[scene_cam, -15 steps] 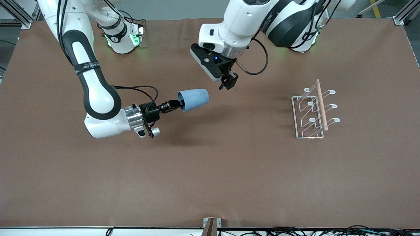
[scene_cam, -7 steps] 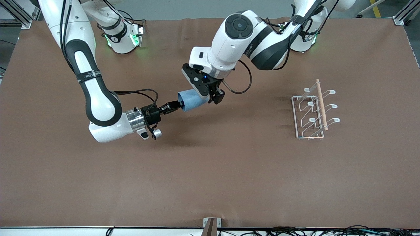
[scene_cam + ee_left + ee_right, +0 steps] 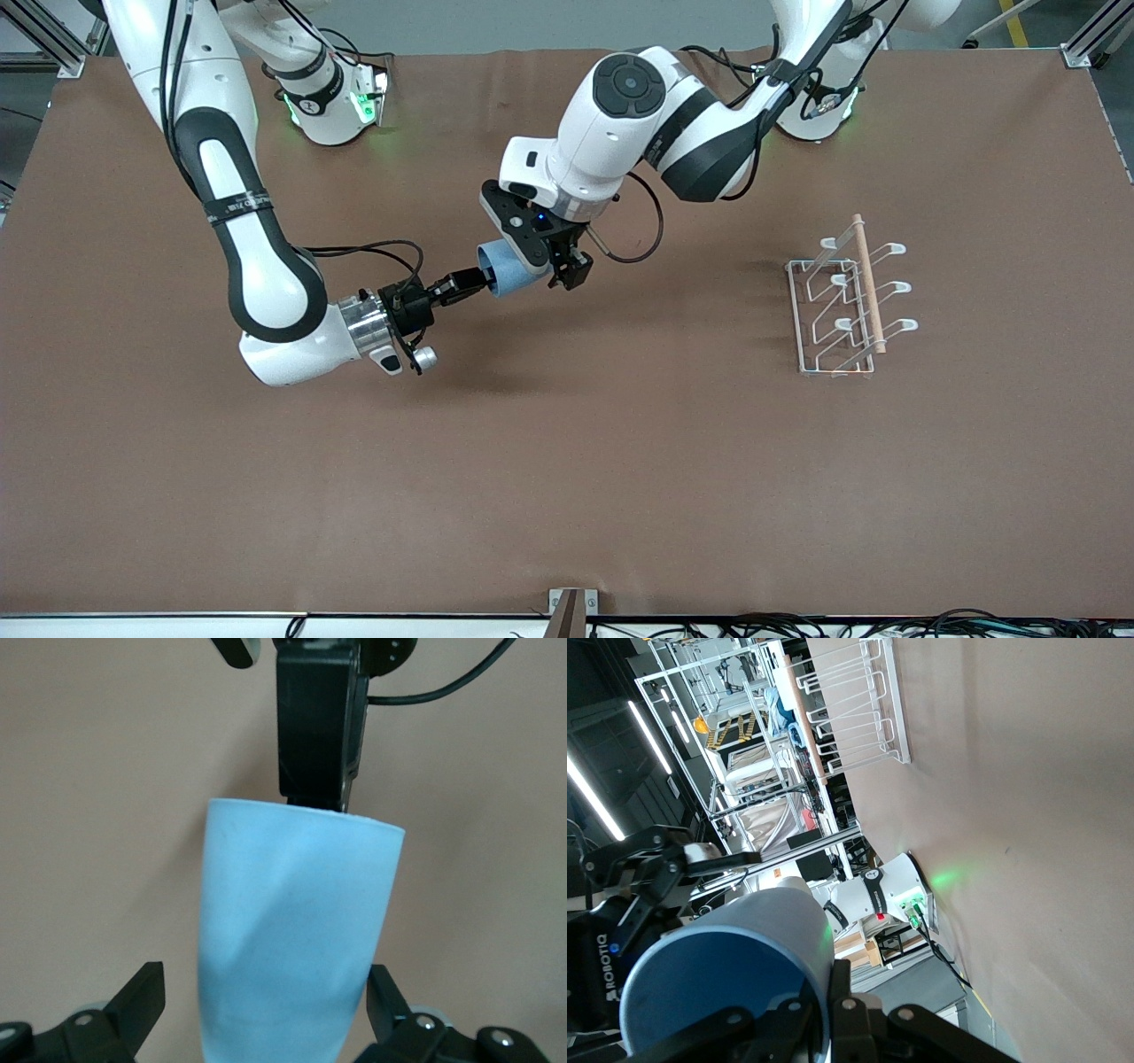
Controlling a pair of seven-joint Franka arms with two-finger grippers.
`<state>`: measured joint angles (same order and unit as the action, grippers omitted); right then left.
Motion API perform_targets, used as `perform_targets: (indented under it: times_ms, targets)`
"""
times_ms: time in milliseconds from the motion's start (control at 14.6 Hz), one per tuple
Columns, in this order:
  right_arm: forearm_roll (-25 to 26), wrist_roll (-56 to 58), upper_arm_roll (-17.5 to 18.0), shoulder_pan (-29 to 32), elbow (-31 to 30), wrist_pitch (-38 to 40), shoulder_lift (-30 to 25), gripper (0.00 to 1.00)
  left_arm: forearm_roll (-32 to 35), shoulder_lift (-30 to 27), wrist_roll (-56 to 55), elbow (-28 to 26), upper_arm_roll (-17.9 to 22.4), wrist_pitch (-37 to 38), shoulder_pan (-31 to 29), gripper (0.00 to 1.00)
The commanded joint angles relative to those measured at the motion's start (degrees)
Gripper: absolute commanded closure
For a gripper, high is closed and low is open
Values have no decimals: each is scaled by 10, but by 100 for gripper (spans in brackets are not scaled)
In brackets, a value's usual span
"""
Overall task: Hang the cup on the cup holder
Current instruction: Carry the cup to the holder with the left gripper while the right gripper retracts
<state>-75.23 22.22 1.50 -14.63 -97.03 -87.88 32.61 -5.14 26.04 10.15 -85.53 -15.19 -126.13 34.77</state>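
I will next grab the light-blue cup by its closed end [image 3: 524,266] with my left gripper, to hang the cup on the cup holder [image 3: 842,306].
The light-blue cup [image 3: 501,273] lies on its side in the air over the middle of the table. My right gripper [image 3: 469,283] is shut on its rim, one finger inside the dark-blue mouth and one outside, as the right wrist view shows [image 3: 833,1003]. The cup [image 3: 735,966] fills that view's corner. My left gripper [image 3: 555,266] is open around the cup's closed end. In the left wrist view the cup [image 3: 292,939] sits between the fingers of my left gripper [image 3: 264,985] with a gap at each side. The white wire cup holder [image 3: 842,306] stands toward the left arm's end.
The brown table cover [image 3: 567,478] is bare apart from the holder. The holder also shows in the right wrist view [image 3: 850,704]. Cables run along the table's front edge [image 3: 797,620].
My left arm has come down toward the right arm's end, and its open fingers now straddle the cup's closed end. The right gripper and cup have hardly moved.
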Motion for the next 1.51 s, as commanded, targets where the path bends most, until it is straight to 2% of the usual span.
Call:
perform_targets:
  times_ms: [0,69,137,275,343,480,686,755,824,1304,1373,1441]
  targets:
    - [-11,8,3,4,1,11,1,96,28,17,0,14,4,-6,13,0]
    - [-11,7,3,4,0,11,1,96,29,21,1,14,3,-6,13,4]
    - [-11,7,3,4,1,12,1,96,29,23,3,15,4,-6,13,13]
    - [-11,7,3,5,0,13,1,95,29,24,4,15,4,-6,13,46]
    - [-11,6,3,5,0,16,1,95,30,24,4,15,4,-6,13,58]
    - [-9,7,3,5,0,17,1,95,32,18,4,15,5,-6,13,73]
    - [-8,6,3,5,0,18,1,93,82,8,1,15,5,2,4,76]
    - [-7,0,3,7,0,18,1,84,84,-4,4,14,9,23,-2,75]
    - [-6,1,3,13,0,19,1,2,85,-14,4,16,10,60,-15,75]
    - [0,-2,-3,14,-2,11,-3,0,137,-53,86,16,10,252,-152,74]
    - [18,-2,-15,13,-2,8,-6,0,162,-54,110,16,10,274,-168,74]
    - [58,-2,-34,9,-2,0,-10,0,191,-54,136,16,10,292,-176,74]
